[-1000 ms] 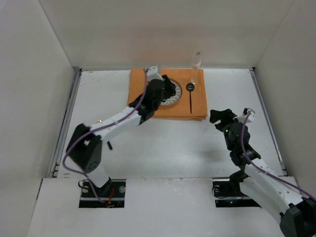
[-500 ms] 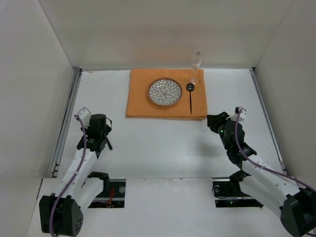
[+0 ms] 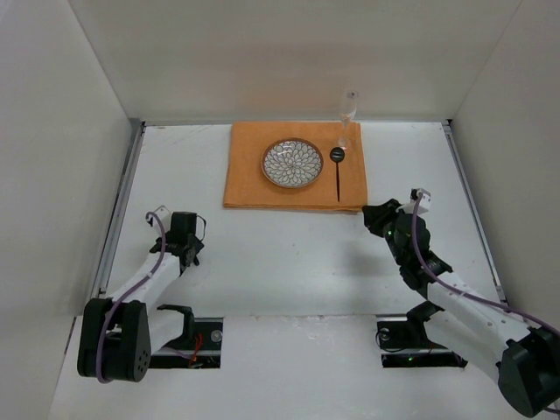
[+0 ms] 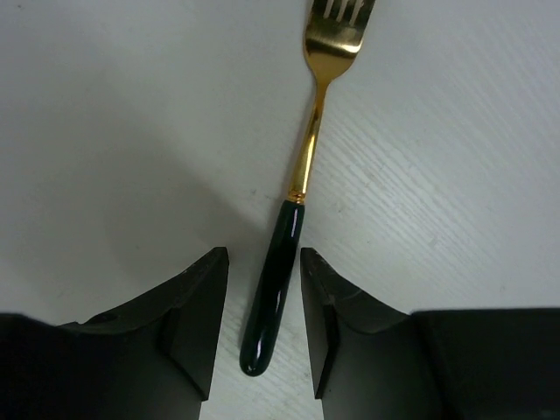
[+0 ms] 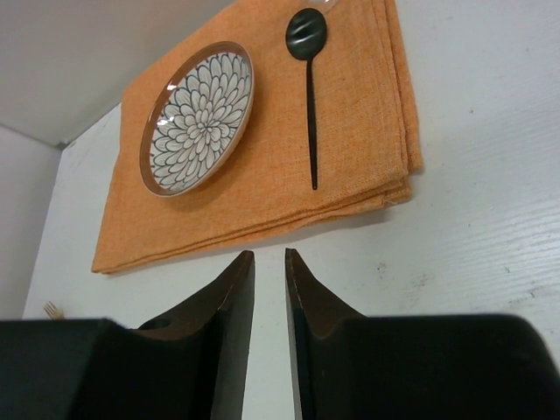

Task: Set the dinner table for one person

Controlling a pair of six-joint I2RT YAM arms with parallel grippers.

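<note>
The fork (image 4: 306, 166) would stay lying if I lifted my left gripper now, because white table shows between each open finger and the dark handle.
A fork (image 4: 306, 166) with a gold head and dark handle lies on the white dinner table (image 3: 289, 254) at the left. My left gripper (image 4: 262, 254) (image 3: 188, 245) is open and straddles the handle, with a gap on each side. On the orange placemat (image 3: 245, 188) at the back rest a flower-patterned plate (image 3: 292, 164) and a black spoon (image 3: 338, 171) to its right. A clear glass (image 3: 349, 109) stands behind the spoon. My right gripper (image 3: 372, 214) (image 5: 269, 255) hovers just off the mat's near right corner, its jaws a thin slit apart and holding nothing.
Metal rails (image 3: 118, 219) run along both side edges of the table, and white walls close in the back and sides. In the right wrist view the plate (image 5: 197, 118), the spoon (image 5: 308, 79) and the fork's tines (image 5: 54, 309) show.
The left arm drew back from the plate on the placemat to the near left of the table and came down over the fork. The right gripper drifted slightly left.
</note>
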